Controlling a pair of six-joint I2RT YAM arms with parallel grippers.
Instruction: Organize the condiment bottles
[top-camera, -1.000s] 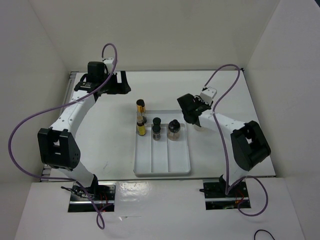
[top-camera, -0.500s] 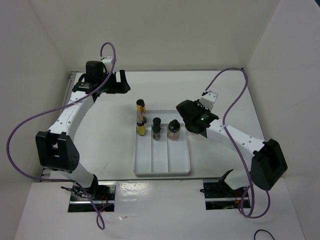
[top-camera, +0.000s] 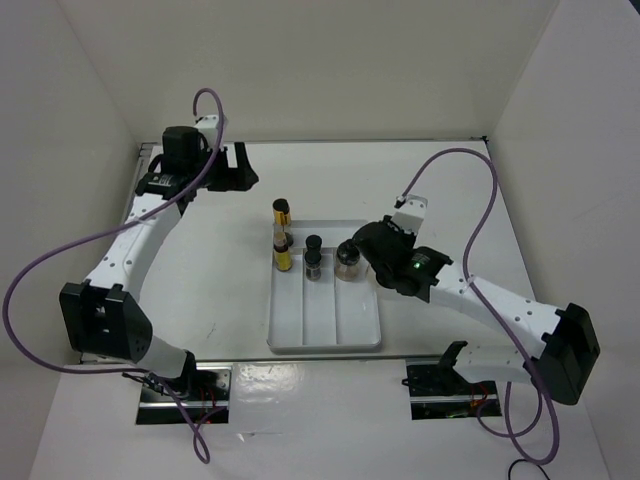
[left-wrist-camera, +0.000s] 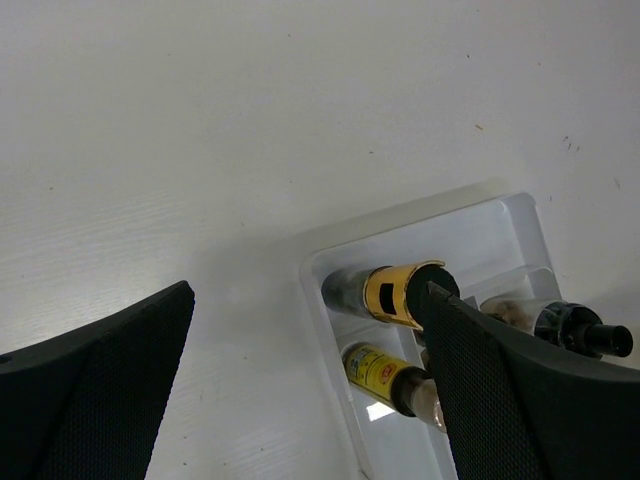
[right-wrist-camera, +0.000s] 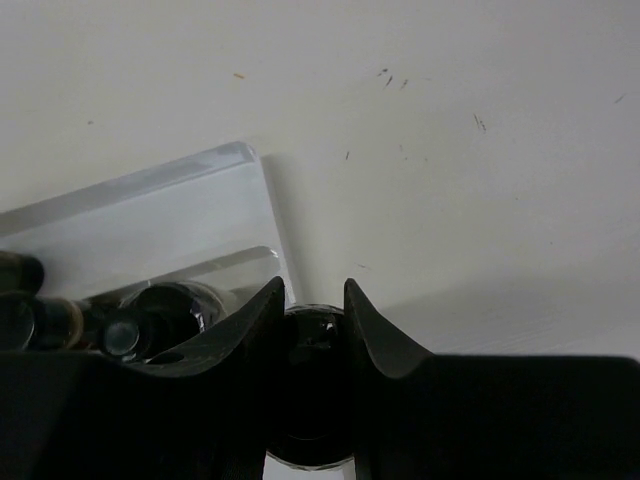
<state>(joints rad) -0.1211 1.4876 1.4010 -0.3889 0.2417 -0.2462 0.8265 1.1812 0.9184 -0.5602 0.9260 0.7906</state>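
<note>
I should move the black-capped bottle about 8 cm to the left and about 6 cm down into the jar's lane with my right gripper before I let go of it, because the bottle hangs over the tray's side rim (right-wrist-camera: 280, 255).
Two slim yellow condiment bottles (top-camera: 282, 250) (left-wrist-camera: 398, 296) stand in the white tray, one in the left lane and one in the back compartment. A small dark bottle (top-camera: 314, 258) is in the middle lane and a rounder clear jar (top-camera: 348, 257) (right-wrist-camera: 165, 305) in the right lane. My right gripper (top-camera: 372, 245) (right-wrist-camera: 314, 295) hangs over the tray's far right corner, beside the jar. It is shut on a black-capped bottle (right-wrist-camera: 318, 345), which the gripper hides from above. My left gripper (top-camera: 238, 166) (left-wrist-camera: 308, 292) stands open and empty over the table's far left.
White walls close in the table on the left, back and right. Purple cables loop above both arms. The tray's near half (top-camera: 325, 315) holds nothing.
My right arm has swung toward the tray's far right corner, carrying the black-capped bottle. The left arm has shifted slightly, with its gripper still open at the far left.
</note>
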